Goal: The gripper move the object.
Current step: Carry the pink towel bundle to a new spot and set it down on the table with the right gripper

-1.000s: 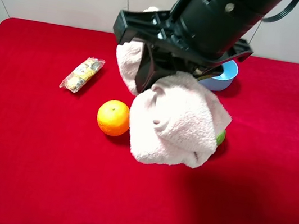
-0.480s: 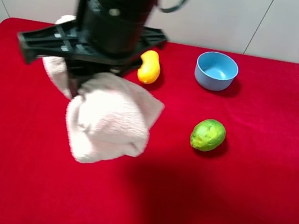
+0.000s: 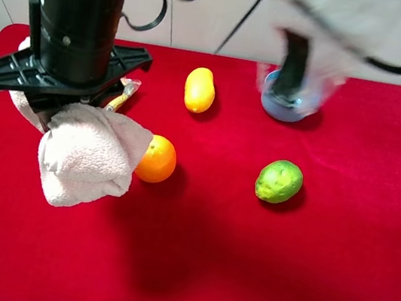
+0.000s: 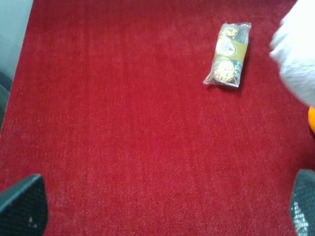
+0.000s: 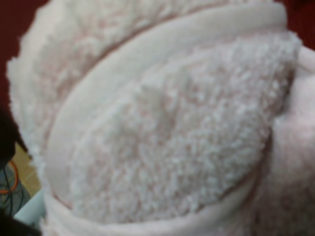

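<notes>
The pink towel bundle (image 3: 88, 159) hangs above the red table, its shadow apart, so it's too early to let go. My right gripper should keep holding it and lower it about 11 cm first, then open.
My right gripper (image 3: 53, 106) has reached across to the left side of the red table and is shut on the pale pink fluffy towel bundle (image 3: 88, 159). The bundle hangs below the big black arm, just left of the orange (image 3: 157, 159), and whether it touches the cloth I cannot tell. The towel fills the right wrist view (image 5: 162, 128), so the fingers are hidden there. My left gripper (image 4: 162, 216) is open and empty over bare red cloth. An edge of the towel (image 4: 298, 59) shows in the left wrist view.
A clear snack packet (image 3: 121, 96) (image 4: 228, 55) lies behind the towel, partly hidden by the arm. A yellow fruit (image 3: 199, 89), a green lime (image 3: 279, 180) and a blue bowl (image 3: 288, 103) sit at mid and right. Blurred arm parts and cables cross the top right.
The right arm has swept from the table's middle to the far left with the towel held, uncovering the yellow fruit, lime and bowl, then the orange.
</notes>
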### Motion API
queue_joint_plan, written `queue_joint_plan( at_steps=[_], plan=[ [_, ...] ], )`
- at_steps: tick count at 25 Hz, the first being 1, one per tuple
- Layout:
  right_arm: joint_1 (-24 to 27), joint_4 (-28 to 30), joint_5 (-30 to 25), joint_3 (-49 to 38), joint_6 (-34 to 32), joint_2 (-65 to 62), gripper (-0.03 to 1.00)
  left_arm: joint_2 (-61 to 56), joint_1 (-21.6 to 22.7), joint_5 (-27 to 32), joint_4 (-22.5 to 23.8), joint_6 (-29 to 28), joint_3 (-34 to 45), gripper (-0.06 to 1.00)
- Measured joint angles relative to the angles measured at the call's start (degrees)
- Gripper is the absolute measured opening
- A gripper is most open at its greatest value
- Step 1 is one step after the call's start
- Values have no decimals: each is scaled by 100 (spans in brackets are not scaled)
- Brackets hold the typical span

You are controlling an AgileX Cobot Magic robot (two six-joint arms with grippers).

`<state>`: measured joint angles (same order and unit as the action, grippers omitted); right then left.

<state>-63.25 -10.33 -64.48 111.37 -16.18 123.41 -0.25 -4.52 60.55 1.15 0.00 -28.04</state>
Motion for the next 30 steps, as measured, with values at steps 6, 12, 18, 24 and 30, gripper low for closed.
queue_joint_plan(
  at_steps=[6, 12, 18, 24, 30],
  plan=[
    [0, -21, 374, 174, -27, 399, 34, 0, 0, 0, 0, 0, 0, 98],
    [0, -32, 788, 177, -154, 639, 34, 0, 0, 0, 0, 0, 0, 98],
    [0, -52, 1068, 177, -256, 907, 34, 0, 0, 0, 0, 0, 0, 98],
    [0, -66, 1285, 177, -282, 1128, 34, 0, 0, 0, 0, 0, 0, 98],
    [0, -89, 1414, 177, -286, 1345, 34, 0, 0, 0, 0, 0, 0, 98]
  ],
)
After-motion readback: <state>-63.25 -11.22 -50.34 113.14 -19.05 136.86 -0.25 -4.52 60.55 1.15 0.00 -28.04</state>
